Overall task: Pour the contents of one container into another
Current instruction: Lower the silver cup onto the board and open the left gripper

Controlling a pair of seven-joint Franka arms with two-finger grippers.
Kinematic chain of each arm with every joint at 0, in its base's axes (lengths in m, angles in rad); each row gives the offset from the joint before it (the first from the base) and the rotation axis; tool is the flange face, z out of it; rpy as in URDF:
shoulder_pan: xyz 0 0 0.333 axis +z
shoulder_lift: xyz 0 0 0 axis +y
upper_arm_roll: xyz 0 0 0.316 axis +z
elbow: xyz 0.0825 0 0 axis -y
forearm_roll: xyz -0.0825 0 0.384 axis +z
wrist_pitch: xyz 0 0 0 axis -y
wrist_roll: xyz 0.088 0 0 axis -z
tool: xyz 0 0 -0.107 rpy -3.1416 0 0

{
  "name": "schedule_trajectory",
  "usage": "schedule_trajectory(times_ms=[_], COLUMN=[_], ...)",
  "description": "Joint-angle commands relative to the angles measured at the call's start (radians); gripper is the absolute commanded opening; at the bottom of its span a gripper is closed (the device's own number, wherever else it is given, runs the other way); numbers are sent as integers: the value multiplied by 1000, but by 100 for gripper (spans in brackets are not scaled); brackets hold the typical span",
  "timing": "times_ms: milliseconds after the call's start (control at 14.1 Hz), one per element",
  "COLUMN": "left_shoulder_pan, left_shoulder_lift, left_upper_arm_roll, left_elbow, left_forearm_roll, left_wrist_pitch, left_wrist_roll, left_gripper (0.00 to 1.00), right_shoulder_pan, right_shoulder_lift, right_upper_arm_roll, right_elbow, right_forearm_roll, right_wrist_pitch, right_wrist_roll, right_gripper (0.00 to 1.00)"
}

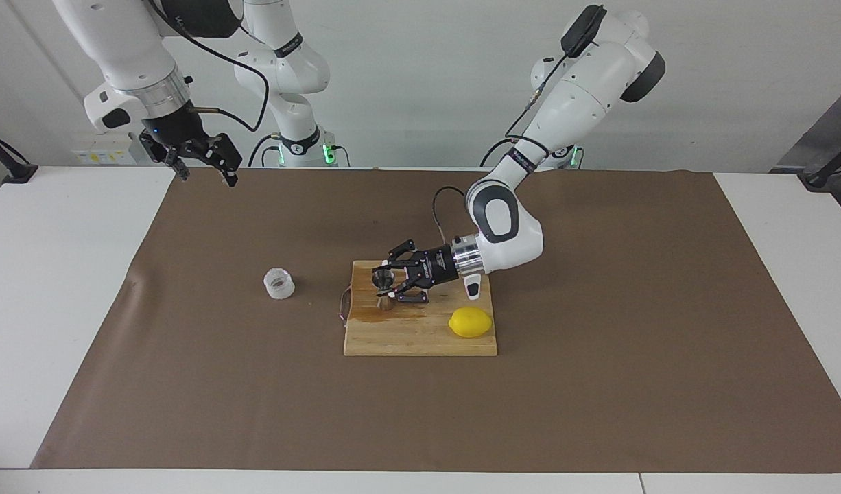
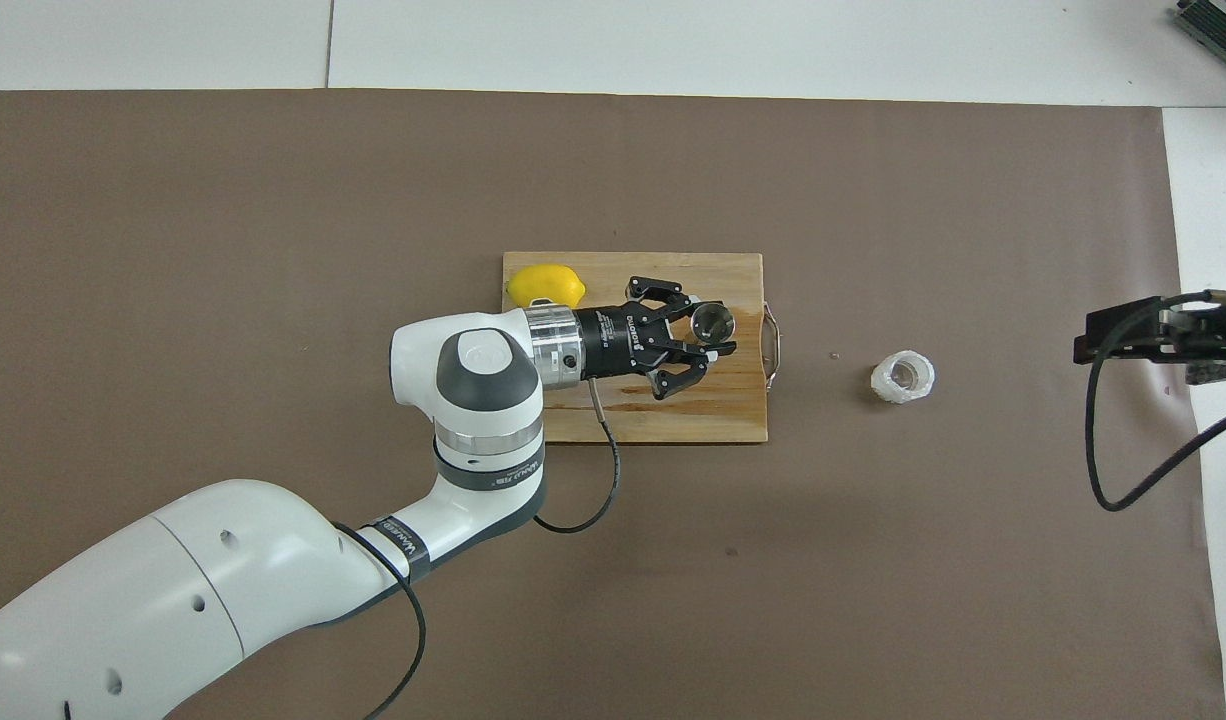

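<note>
The steel jigger point(image 2: 713, 323) stands upright on the wooden cutting board and would stay there, so it is time for my left gripper to let go now.
The steel hourglass jigger point(image 1: 383, 288) point(image 2: 713, 323) stands upright on the wooden cutting board point(image 1: 420, 337) point(image 2: 673, 412), at the board's end toward the right arm. My left gripper point(image 1: 387, 289) point(image 2: 711, 336) lies level over the board and is shut on the jigger's waist. On the brown paper beside the board, toward the right arm's end, sits the translucent ribbed cup point(image 1: 279, 283) point(image 2: 902, 376), mouth up. My right gripper point(image 1: 208, 175) point(image 2: 1123, 340) hangs open and empty, high over the paper's corner at its own end, well apart from the cup.
A yellow lemon point(image 1: 470, 322) point(image 2: 546, 286) lies on the board's corner toward the left arm's end, close to the left wrist. The board has a metal handle point(image 1: 345, 305) point(image 2: 773, 345) on its end facing the cup. Brown paper point(image 1: 599, 384) covers the table's middle.
</note>
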Motion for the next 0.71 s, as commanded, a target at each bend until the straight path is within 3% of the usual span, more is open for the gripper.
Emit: schedule_trajectory(times_ms=[0,283,354,425,566,637], left_shoulder_pan=[-22,-20,-20,-19,-19,-19], left_shoulder_lift=[-44,-44,-44,-44,-44,-44], left_upper_arm_roll=[25,27,27,27,27,27], left_elbow=[-33,-33,-33,-33,-33,-33], left_forearm_roll=[-34,-34,-32,-32,-32,-32], left_wrist_pitch=[24,26,26,29,29,29], left_wrist_roll=[9,9,18,26,28,28], left_gripper=[1,33,35,43,67,86], right_shoulder_pan=[-15,-15,-15,-15,-15,-15], right_shoulder_lift=[-13,-13,-13,-13,-13,-13], right_upper_arm_roll=[5,5,5,5,5,5], right_elbow=[-6,-6,-6,-6,-6,-6], right_forearm_roll=[27,27,27,27,27,27], right_wrist_pitch=[1,1,1,1,1,1], right_wrist_roll=[-28,-28,-28,-28,-28,-28], right_gripper=[100,100,100,100,100,100])
